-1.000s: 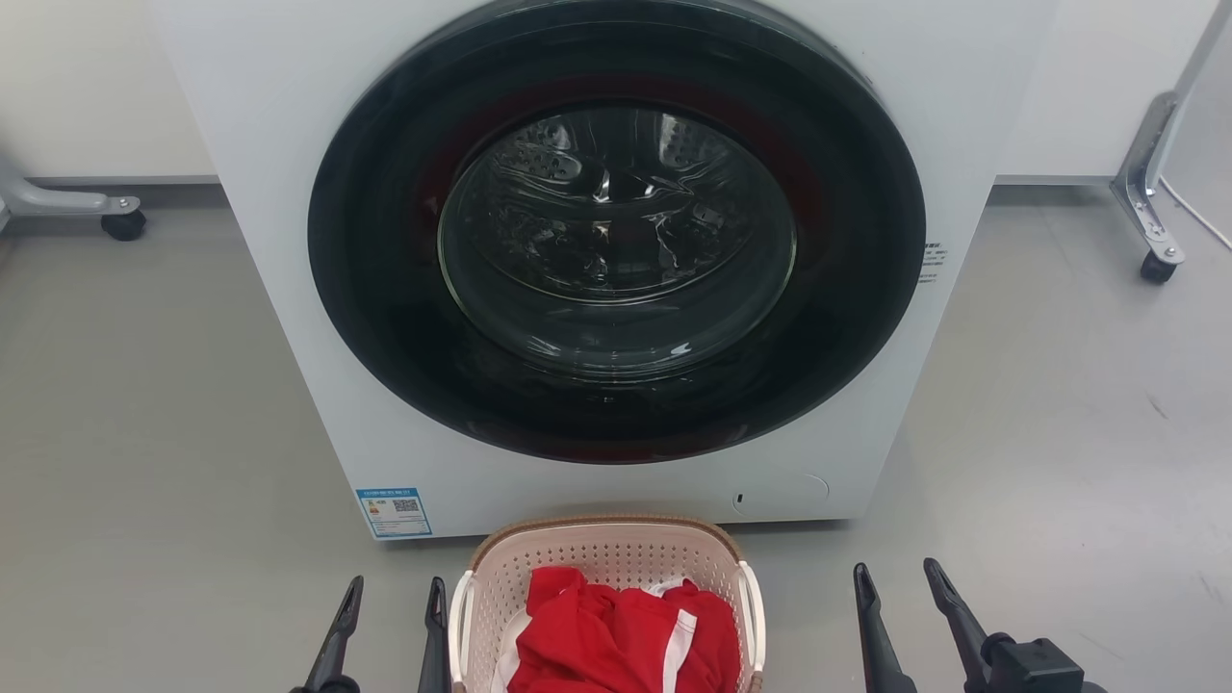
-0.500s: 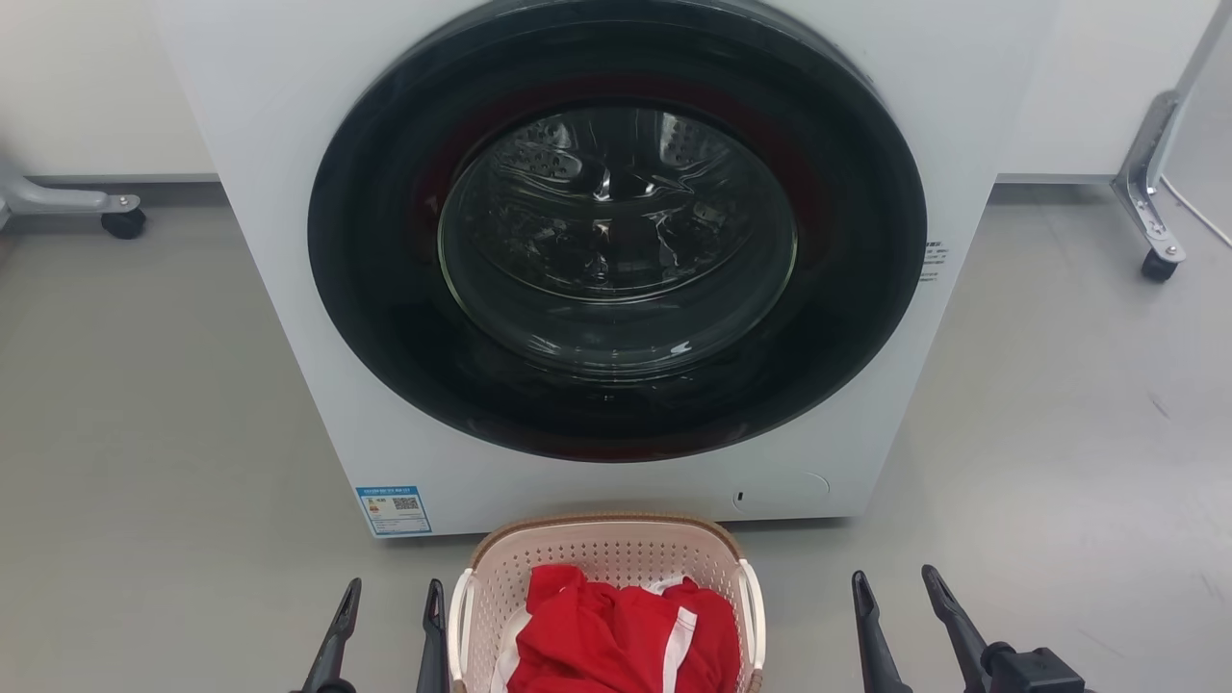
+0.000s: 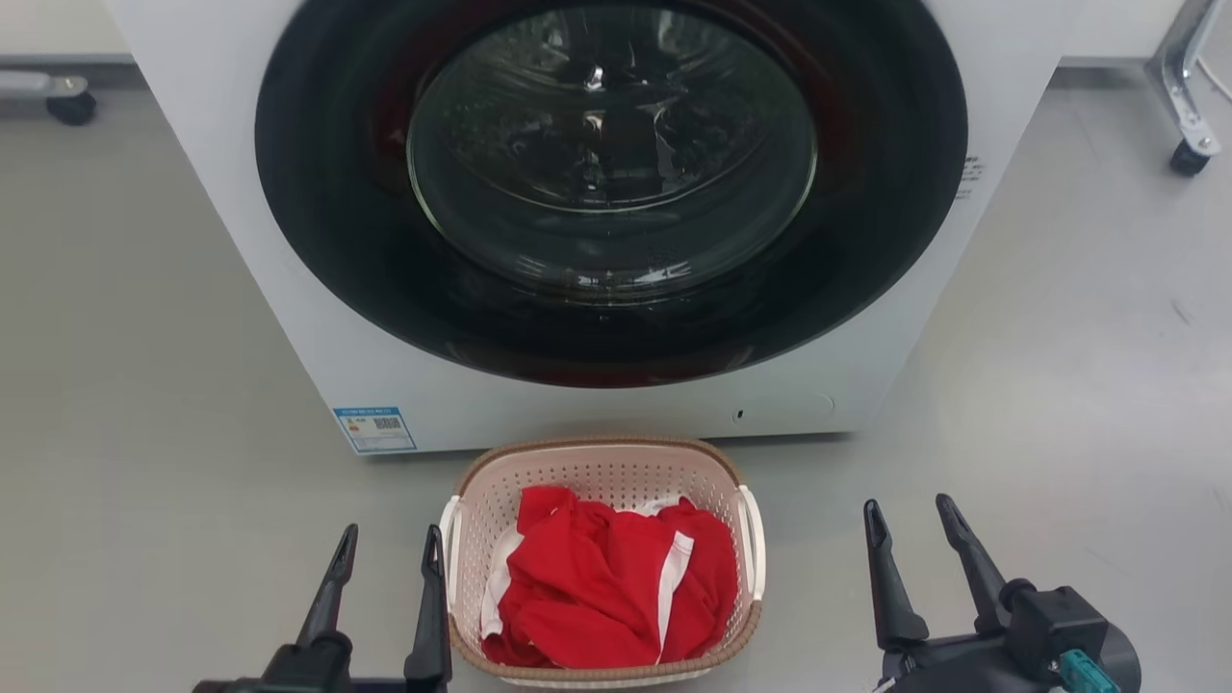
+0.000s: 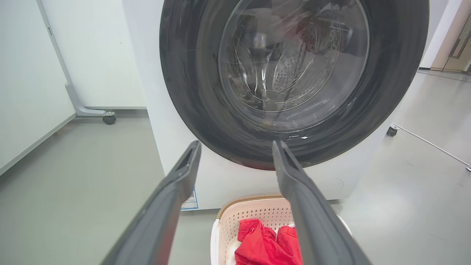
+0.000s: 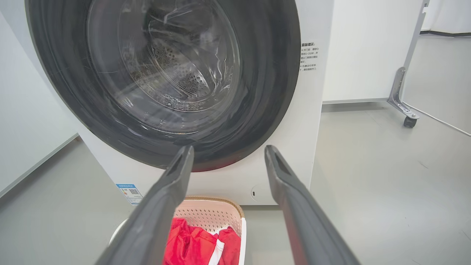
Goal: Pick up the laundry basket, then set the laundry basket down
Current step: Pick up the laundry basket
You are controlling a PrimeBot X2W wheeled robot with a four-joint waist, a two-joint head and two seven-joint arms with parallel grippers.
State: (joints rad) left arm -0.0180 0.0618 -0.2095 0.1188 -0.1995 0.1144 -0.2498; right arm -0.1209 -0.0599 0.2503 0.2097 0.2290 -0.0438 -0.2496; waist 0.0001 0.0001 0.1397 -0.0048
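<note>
My left gripper picks up the laundry basket by its slim white side handle (image 3: 451, 543) next, since the basket's pink body (image 3: 589, 466) spreads wider than my open fingers.
The laundry basket (image 3: 597, 472) stands on the grey floor just in front of the washing machine, pale pink with a brown rim and white side handles, holding red clothes (image 3: 606, 587) with white trim. My left gripper (image 3: 390, 539) is open, its inner finger close beside the basket's left handle (image 3: 449, 539). Off the basket's right side, my right gripper (image 3: 910, 515) is open with a gap of floor between. In the left wrist view the basket (image 4: 257, 213) lies below the open left gripper (image 4: 235, 147). The right wrist view has the basket (image 5: 209, 215) under the open right gripper (image 5: 228, 151).
A white front-loading washing machine (image 3: 385, 385) with a dark round door (image 3: 611, 173) rises right behind the basket. Caster-wheeled frame legs stand at the far left (image 3: 67, 101) and far right (image 3: 1189, 144). Grey floor spreads on both sides.
The head camera has tilted down, so the whole scene sits higher in view and more of the basket and both grippers shows. The basket stays on the floor.
</note>
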